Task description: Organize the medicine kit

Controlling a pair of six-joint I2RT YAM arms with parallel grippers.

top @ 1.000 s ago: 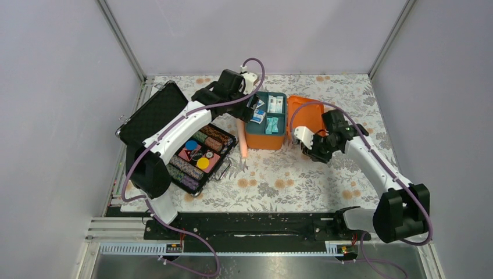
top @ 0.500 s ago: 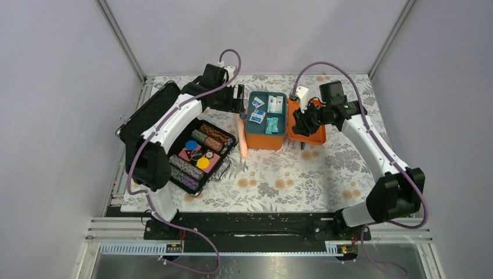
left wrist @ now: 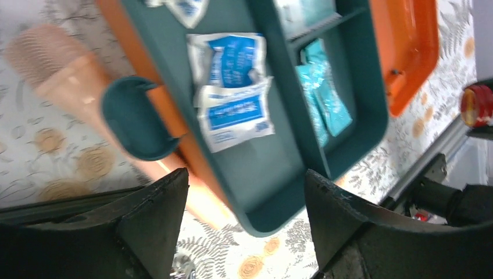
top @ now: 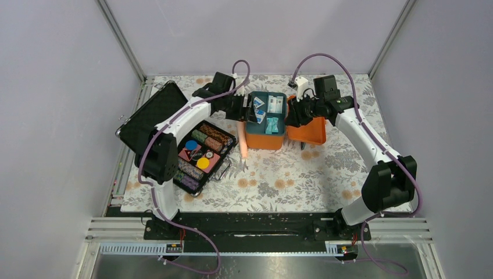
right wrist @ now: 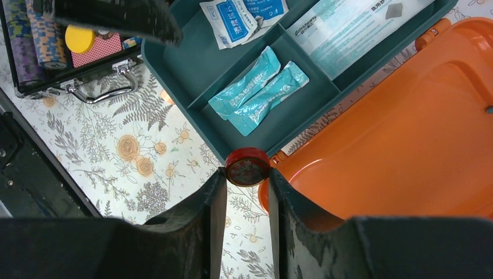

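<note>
My right gripper should move the tin (right wrist: 247, 166) toward the teal packets before opening, as the tin at the tray's corner rim would now miss the tray's section.
The medicine kit (top: 265, 138) is an orange box with a dark teal divided tray (right wrist: 192, 70) and an open orange lid (top: 311, 131) on its right. The tray holds blue-and-white sachets (left wrist: 232, 87), teal packets (right wrist: 256, 90) and a flat white packet (right wrist: 354, 29). My right gripper (right wrist: 247, 174) is shut on a small red round tin (right wrist: 247, 166), held over the tray's corner next to the lid (right wrist: 407, 128). My left gripper (left wrist: 247, 197) is open and empty, over the tray's left side. A peach-coloured tube (top: 243, 139) lies beside the kit.
An open black case (top: 197, 152) with striped chip stacks and coloured discs lies left of the kit on the floral cloth. Its lid (top: 152, 110) stands up at the far left. Grey walls close in the back and sides.
My right gripper has risen from the cloth with the red tin and moved back and left to the kit. My left gripper drew back left, then returned over the tray's left side.
</note>
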